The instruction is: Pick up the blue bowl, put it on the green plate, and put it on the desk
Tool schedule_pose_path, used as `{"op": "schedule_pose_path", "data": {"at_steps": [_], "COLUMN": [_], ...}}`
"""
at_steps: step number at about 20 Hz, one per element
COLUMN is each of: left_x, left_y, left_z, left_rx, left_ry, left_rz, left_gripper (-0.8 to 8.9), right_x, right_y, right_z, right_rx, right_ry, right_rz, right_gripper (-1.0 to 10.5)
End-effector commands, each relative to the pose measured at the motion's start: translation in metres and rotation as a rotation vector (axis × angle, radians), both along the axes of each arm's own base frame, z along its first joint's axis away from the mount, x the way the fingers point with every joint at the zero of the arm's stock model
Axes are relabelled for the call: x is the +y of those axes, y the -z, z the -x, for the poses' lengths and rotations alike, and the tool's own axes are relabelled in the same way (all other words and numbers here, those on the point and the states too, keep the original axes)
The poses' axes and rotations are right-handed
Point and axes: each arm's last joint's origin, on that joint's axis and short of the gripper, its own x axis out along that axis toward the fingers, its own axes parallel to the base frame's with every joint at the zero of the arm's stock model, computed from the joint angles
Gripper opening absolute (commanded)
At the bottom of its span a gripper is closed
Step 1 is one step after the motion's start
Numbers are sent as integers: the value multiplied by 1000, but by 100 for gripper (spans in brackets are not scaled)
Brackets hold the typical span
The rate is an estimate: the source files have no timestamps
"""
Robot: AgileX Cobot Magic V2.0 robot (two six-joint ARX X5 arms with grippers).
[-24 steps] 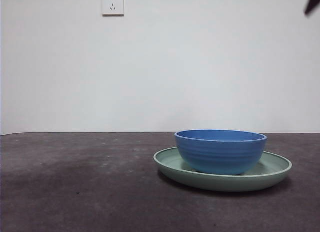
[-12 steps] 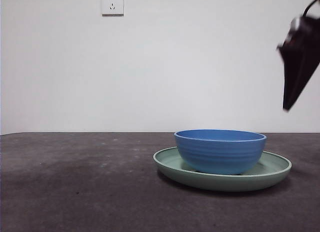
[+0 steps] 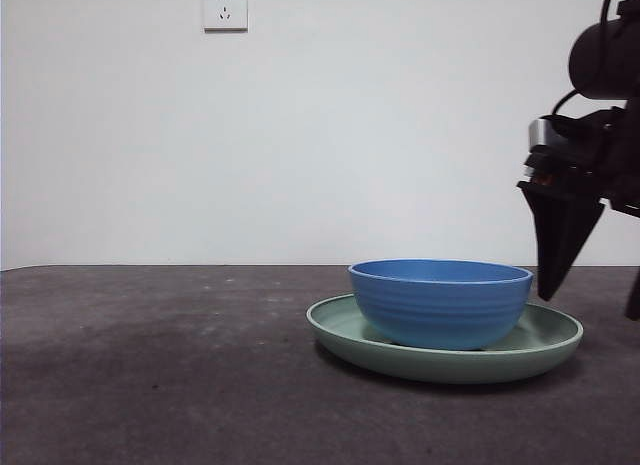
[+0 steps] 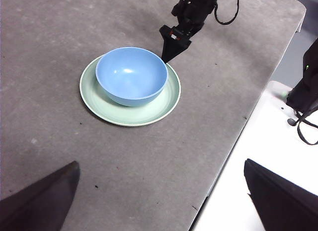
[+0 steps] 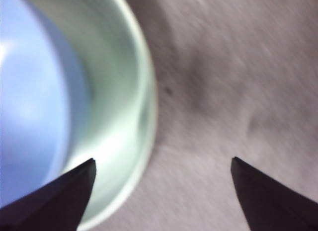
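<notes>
Next, my right gripper grabs the green plate by its rim (image 3: 578, 330) to put the green plate with the blue bowl (image 3: 440, 305) on the desk.
The blue bowl (image 3: 440, 305) stands upright in the green plate (image 3: 548, 341), right of the middle of the desk (image 3: 150, 365). My right gripper (image 3: 595, 290) hangs open by the plate's right side, one jaw over the rim just beside the bowl and the other outside the plate. In the right wrist view, the plate's rim (image 5: 145, 107) and the bowl (image 5: 25, 107) lie blurred between and beside the open right gripper (image 5: 161, 191). My left gripper (image 4: 159, 201) is open and held high, looking down on the bowl (image 4: 131, 74), the plate (image 4: 168, 99) and the right arm.
A wall socket (image 3: 225, 7) sits on the white wall behind. The desk's edge (image 4: 233, 141) runs close to the plate's side, with a white surface (image 4: 248, 181) and black gear (image 4: 305, 92) beyond it.
The right arm has come down from the top right corner to the plate's right side. Bowl and plate have not moved.
</notes>
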Motion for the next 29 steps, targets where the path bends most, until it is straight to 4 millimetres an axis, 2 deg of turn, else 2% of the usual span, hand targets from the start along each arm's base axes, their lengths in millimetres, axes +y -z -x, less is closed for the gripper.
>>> {"op": "schedule_pose_path", "data": {"at_steps": [1,3,8,11,15,17,23,29], "left_x": [-1,-1,-1,-1,-1,-1,-1,-1], "left_y": [-3,-2,-2,-2,-2,-2,-2,-2], "left_z": [0,0,0,0,0,0,0,0], "left_rx": [6,10,4,12,13,13,15,15], "left_ry": [1,-2,3,-3,-3,-3,-3,-3], "left_rz": [16,17,14,19,18,18,16,16], "left_gripper": [531,530,530,530,531,530,530,530], "right_x": [7,11,16,17,18,19,20,28], "right_y": [3,7,16,22,31,33,29,4], "right_z": [-6,-6,-10,-13,-16,-17,-20,-30], "right_rx": [-5,12,37,49,79,82,89,90], "right_ry": [-27,-37,-12,-11,-13,-7,37,37], "right_rz": [0,0,-10,-15,-39,-39,-93,-145], "right_gripper": [312,266,257,163,131,4,8,8]}}
